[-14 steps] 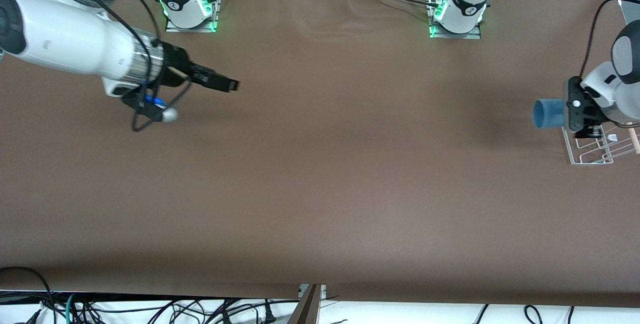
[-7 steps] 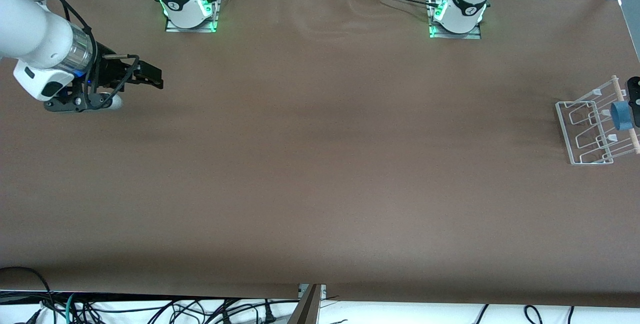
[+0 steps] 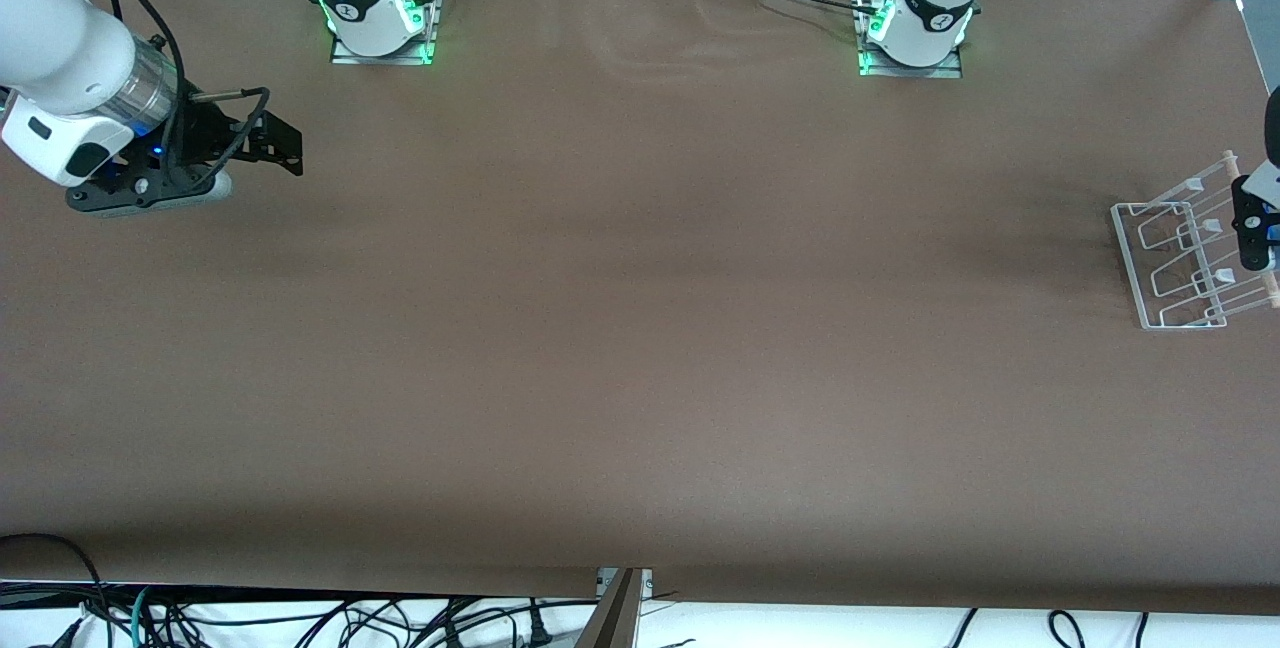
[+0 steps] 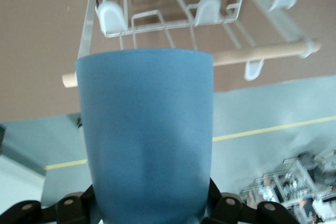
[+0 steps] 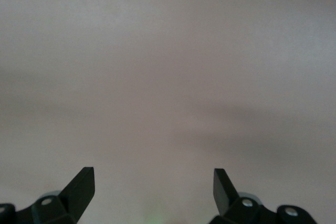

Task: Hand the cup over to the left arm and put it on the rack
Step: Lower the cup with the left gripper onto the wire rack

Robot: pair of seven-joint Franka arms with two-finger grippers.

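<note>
The cup's rim (image 4: 144, 56) is still short of the rack's looped wires, so the cup should move about 6 cm down and about 6 cm across toward them next, before my left gripper opens.
The light-blue cup (image 4: 147, 140) fills the left wrist view, held between the black fingers (image 4: 218, 205) of my left gripper (image 3: 1255, 226). That gripper is over the white wire rack (image 3: 1175, 263) at the left arm's end of the table. In the front view the gripper hides nearly all of the cup. The left wrist view shows the rack's looped prongs (image 4: 157, 17) and wooden rod (image 4: 262, 53) just past the cup's rim. My right gripper (image 3: 283, 144) is open and empty over bare table at the right arm's end. Its fingertips (image 5: 80, 186) stand wide apart.
The brown table (image 3: 640, 328) stretches between the two arms. The arm bases (image 3: 380, 18) stand along its edge farthest from the camera. The rack sits close to the table's end edge. Cables hang below the near edge.
My left gripper carried the cup from beside the rack to over it, toward the table's end. My right arm drew back toward its own end of the table.
</note>
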